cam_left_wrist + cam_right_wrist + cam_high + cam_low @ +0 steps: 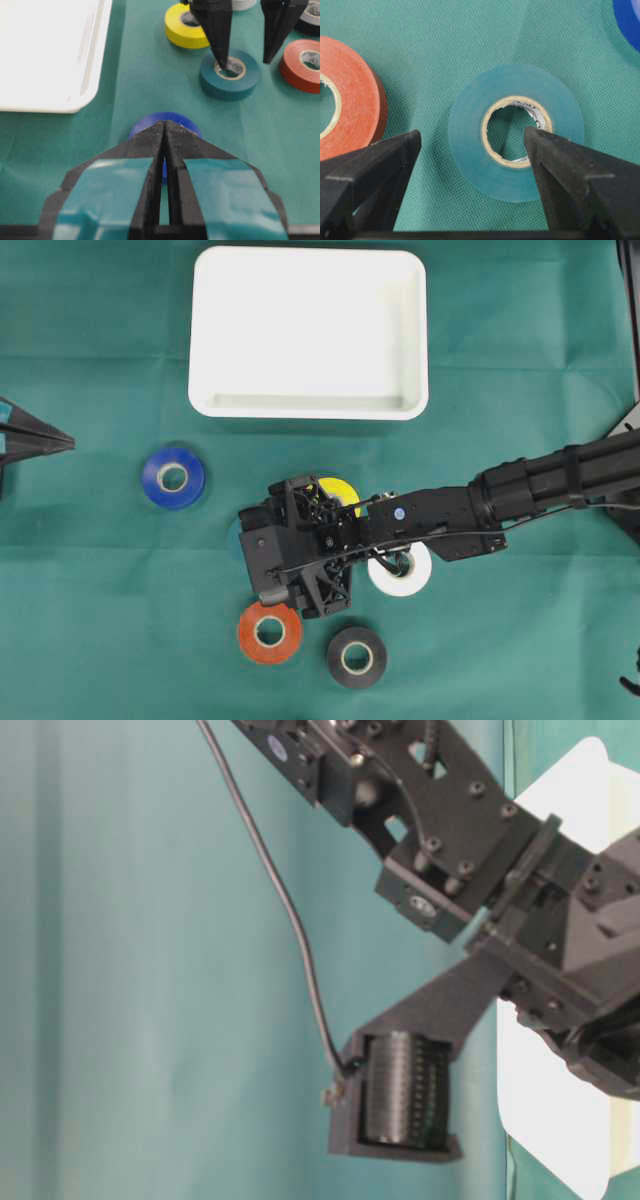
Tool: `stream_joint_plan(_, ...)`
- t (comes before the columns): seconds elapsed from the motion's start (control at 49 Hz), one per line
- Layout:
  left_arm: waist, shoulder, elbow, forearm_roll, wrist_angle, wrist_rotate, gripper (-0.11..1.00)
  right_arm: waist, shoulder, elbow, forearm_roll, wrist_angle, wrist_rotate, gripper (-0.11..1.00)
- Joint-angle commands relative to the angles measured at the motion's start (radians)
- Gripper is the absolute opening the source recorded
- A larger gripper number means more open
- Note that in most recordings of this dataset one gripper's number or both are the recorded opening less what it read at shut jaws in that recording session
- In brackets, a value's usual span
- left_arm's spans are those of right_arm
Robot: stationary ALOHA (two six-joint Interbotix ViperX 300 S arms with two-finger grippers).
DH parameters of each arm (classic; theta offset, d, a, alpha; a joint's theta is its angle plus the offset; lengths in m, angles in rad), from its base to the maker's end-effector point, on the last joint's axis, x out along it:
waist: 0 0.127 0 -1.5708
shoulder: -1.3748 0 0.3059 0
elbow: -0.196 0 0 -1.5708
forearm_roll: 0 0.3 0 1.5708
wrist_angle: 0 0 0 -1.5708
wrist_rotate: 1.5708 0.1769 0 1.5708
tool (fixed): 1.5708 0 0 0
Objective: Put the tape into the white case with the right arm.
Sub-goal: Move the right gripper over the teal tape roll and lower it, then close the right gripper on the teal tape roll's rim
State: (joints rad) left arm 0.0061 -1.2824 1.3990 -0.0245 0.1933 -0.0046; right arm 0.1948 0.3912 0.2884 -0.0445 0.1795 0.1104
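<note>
I will grab the teal tape by its ring side with my right gripper next. Then the tape can go into the white case.
A teal tape lies flat on the green cloth right under my right gripper, which is open. One finger points into the roll's core hole, the other finger stands outside its rim, so the jaws straddle one wall of the roll. The left wrist view shows the same: teal tape and right gripper. From overhead the right gripper hides that roll. The white case lies empty at the back. My left gripper is shut and holds nothing, at the far left.
Other rolls lie around: blue, yellow partly under the arm, white, orange-red and black. The orange-red roll sits close beside the outer finger.
</note>
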Motion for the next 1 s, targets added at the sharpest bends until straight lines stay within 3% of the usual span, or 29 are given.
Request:
stream_joint_plan(0.0,0.003,0.005,-0.008,-0.002,-0.015,0.0,0.01,0.002,-0.009,-0.021,-0.006,-0.003,0.002,0.51)
stream_joint_plan(0.49,0.003,0.005,-0.002,-0.002,-0.021,0.0,0.01,-0.002,0.006,-0.028,-0.009,-0.002,0.002,0.5)
stream_joint_plan(0.551,0.003,0.005,-0.002,0.0,-0.021,0.0,0.01,-0.002,0.006,-0.028,-0.009,0.0,0.002,0.44)
stream_joint_plan(0.715,0.002,0.005,-0.002,-0.002,-0.021,0.0,0.01,-0.003,0.006,-0.029,-0.009,0.037,0.002,0.09)
stream_joint_plan(0.98,0.003,0.005,-0.002,-0.002,-0.021,-0.002,0.01,-0.002,0.005,-0.038,-0.009,0.055,0.002,0.03)
